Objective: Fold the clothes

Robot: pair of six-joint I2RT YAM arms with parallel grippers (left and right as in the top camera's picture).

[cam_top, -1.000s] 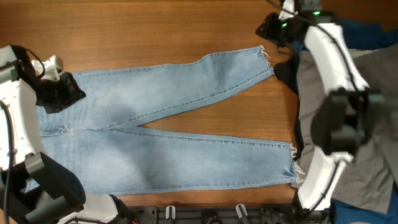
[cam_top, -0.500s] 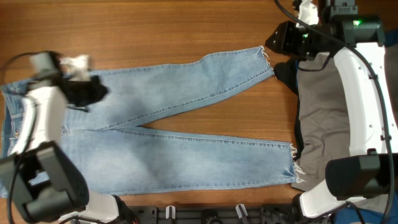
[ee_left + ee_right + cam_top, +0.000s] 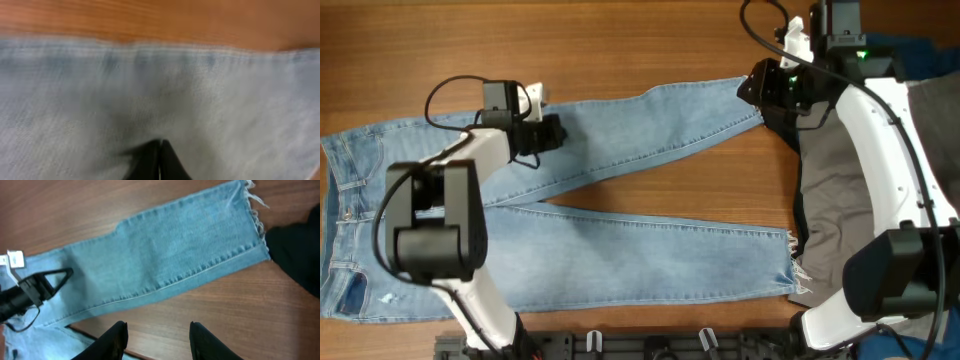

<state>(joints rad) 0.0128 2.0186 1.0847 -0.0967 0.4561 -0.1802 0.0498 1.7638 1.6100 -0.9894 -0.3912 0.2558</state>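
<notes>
The robot's right gripper should next grab the upper leg of the jeans near its frayed hem, to straighten the leg flat for folding.
The light-blue jeans lie flat on the table, waist at the left, legs spread to the right with frayed hems. My left gripper is down on the thigh of the upper leg. In the left wrist view its fingers are shut tip to tip on blurred denim, with no cloth seen between them. My right gripper is by the upper leg's hem. In the right wrist view it is open and empty above bare wood, the upper leg ahead of it.
Grey trousers lie piled at the right edge with a black garment beside the upper hem, also in the right wrist view. A dark-blue garment lies at the far right. Bare wood runs along the far side.
My left arm has swung right from the waistband to the upper leg's thigh, leaving the waist flat at the left. My right gripper has shifted slightly towards the upper hem.
</notes>
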